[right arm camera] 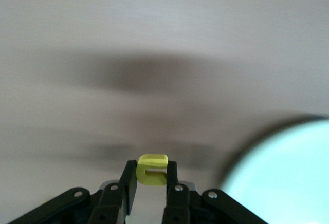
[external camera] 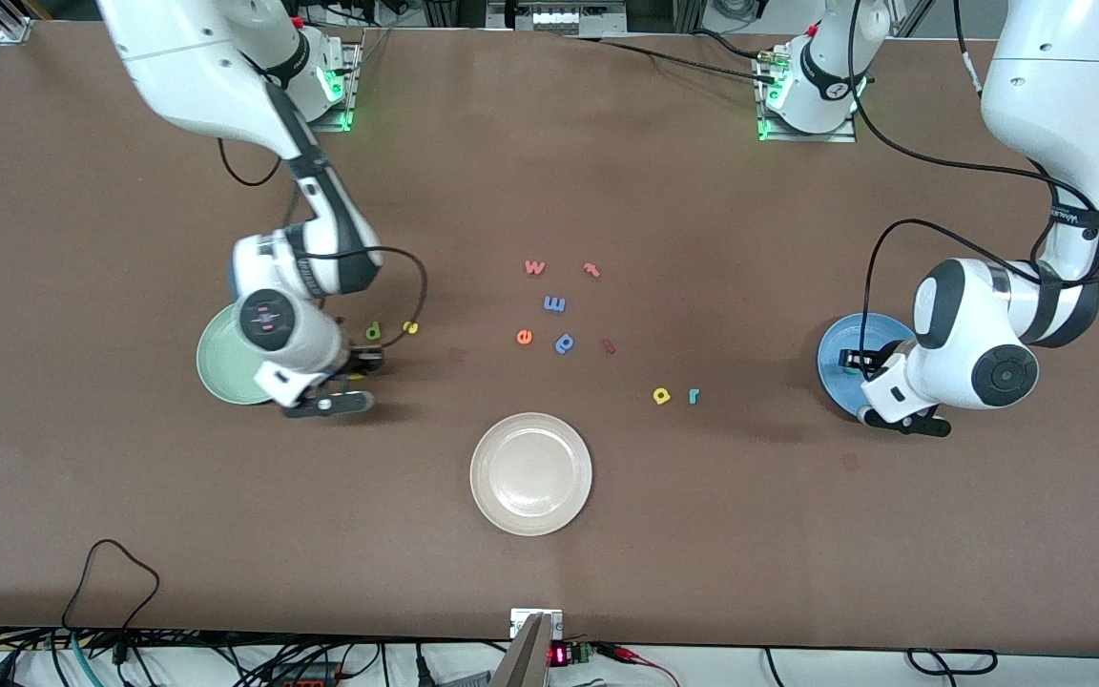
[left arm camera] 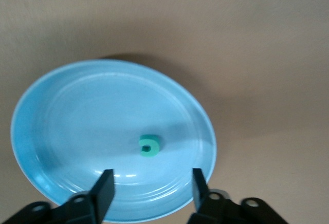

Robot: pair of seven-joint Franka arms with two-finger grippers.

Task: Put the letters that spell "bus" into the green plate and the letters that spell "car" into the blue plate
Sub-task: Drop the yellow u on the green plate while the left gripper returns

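The yellow u is hanging beside the green plate (external camera: 220,363). My right gripper should move it about 14 cm across, over the plate, before letting go.
My right gripper (external camera: 365,364) (right arm camera: 152,175) is shut on the yellow u (right arm camera: 152,170), low over the table beside the pale green plate (external camera: 220,363) (right arm camera: 288,172). The green b (external camera: 374,331) and yellow s (external camera: 410,327) lie on the table close by, a little farther from the front camera. My left gripper (external camera: 853,362) (left arm camera: 151,175) hangs open over the blue plate (external camera: 840,348) (left arm camera: 77,111), with nothing between its fingers. The teal c (left arm camera: 149,146) lies inside that plate. The yellow a (external camera: 661,395) and teal r (external camera: 694,394) sit side by side on the table, between the blue plate and the table's middle.
A cream plate (external camera: 530,473) stands near the front edge at mid-table. Loose letters lie in the middle: orange w (external camera: 534,267), orange t (external camera: 592,270), blue m (external camera: 554,304), orange e (external camera: 524,336), blue p (external camera: 565,343) and a red one (external camera: 609,346).
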